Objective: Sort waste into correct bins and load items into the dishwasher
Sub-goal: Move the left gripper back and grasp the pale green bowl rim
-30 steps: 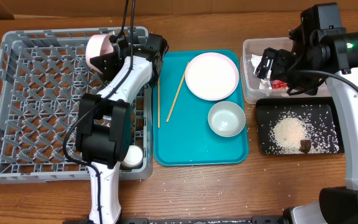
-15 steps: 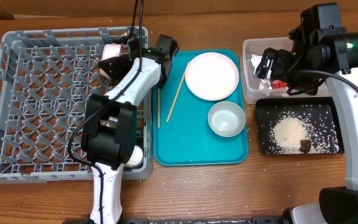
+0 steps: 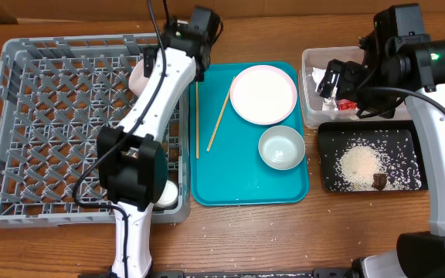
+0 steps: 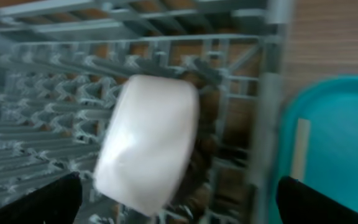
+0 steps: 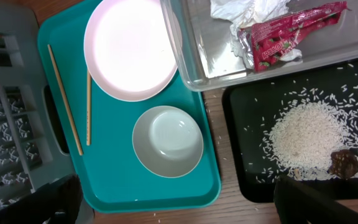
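Note:
My left gripper grabs the bowl by its rim next, which leaves the bowl's body free to tilt into the dishwasher rack.
A white cup lies on its side in the grey dishwasher rack, near the rack's far right wall. My left gripper hovers over it, open, touching nothing. On the teal tray sit a white plate, a bowl and two chopsticks. My right gripper hangs open and empty above the bins. The clear tub holds the napkin and red wrapper. Rice and a brown lump lie in the black tray.
Another white piece of tableware stands in the rack's near right corner, by the left arm's base. Stray rice grains dot the wooden table in front of the teal tray. The rack's right wall runs close beside the teal tray's left edge.
My left gripper opened and let go of the white cup, then drew back toward the far side. The cup now rests in the rack. The right arm has not moved.

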Robot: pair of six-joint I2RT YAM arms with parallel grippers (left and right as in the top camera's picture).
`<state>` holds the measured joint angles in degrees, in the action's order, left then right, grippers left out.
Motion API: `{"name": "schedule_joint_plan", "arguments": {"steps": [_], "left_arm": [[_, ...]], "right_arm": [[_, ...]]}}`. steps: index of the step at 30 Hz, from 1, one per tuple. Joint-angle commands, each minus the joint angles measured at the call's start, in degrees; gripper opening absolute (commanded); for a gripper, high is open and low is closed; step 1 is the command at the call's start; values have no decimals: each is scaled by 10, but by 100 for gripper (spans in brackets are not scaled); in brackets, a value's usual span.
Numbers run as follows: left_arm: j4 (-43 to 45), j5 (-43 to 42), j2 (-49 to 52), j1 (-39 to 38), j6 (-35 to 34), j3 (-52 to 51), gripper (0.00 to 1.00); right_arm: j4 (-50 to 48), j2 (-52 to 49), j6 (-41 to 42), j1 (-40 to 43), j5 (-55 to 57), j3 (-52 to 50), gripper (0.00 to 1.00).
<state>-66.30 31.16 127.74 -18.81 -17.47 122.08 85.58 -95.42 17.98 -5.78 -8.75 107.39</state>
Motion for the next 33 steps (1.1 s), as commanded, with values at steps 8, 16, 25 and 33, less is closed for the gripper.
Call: {"name": "schedule_joint_plan", "arguments": {"steps": [8,16,25,33], "left_arm": [[-139,-386,-60,-36,55,73,87],[-92,-402,-60,-139,35,-42,83],[57,-416,-60,-187,-44,-193,69],[133,-361,-59,-208,-111,-279,55]], "right_arm": [[-2,2,0,-2,3,-2,100],[-2,2,0,-1,3,-2,100],[-2,2,0,-2,3,-2,100],[-2,2,0,-2,3,-2,100]]}}
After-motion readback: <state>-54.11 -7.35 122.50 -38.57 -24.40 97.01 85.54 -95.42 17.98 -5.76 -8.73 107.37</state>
